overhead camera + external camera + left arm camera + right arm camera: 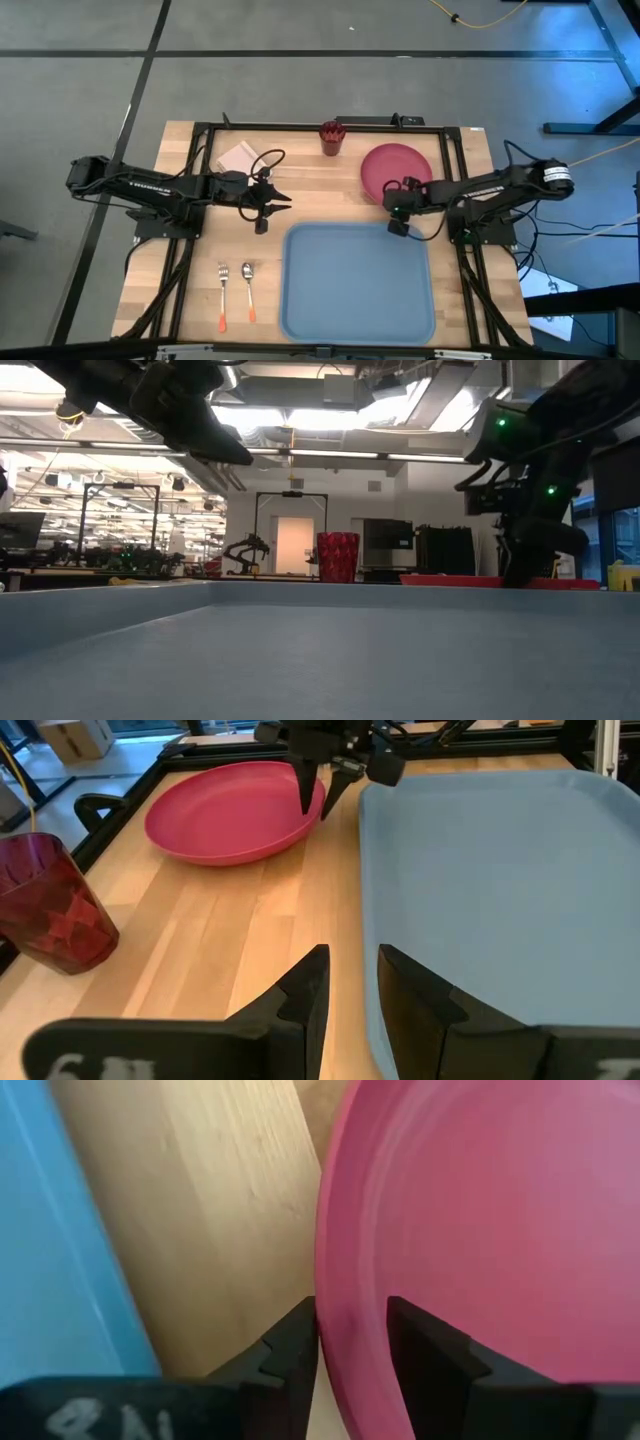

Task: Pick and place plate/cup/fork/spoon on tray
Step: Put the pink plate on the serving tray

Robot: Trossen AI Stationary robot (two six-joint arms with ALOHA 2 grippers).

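I should next take hold of the plate by its raised rim [384, 199] with my right gripper, so that I can put the pinkish-red plate onto the light-blue tray [360, 290].
The pinkish-red plate [398, 170] lies flat on the wood at the far right, just beyond the light-blue tray [360, 290]. My right gripper [352, 1335] points down at the plate's near-left rim, open, with one finger inside the rim and one outside. It also shows in the left wrist view [316, 812]. My left gripper [352, 980] hovers left of the tray's far-left corner, slightly open and empty. The dark red cup [331, 138] stands upright at the far edge. The fork [223, 295] and the spoon [249, 293] lie side by side left of the tray. My right gripper stands astride the plate's rim [345, 1310] on the side toward the tray, coming from above. The outer finger [290, 1350] is right beside the rim's edge and the inner finger [425, 1355] is over the plate's inside. I cannot tell whether either touches. The plate lies flat.
A white square pad [238, 156] lies at the far left, behind my left arm. A black frame runs around the table's edges [300, 126]. Bare wood lies between the cup, the plate and the tray [230, 920].
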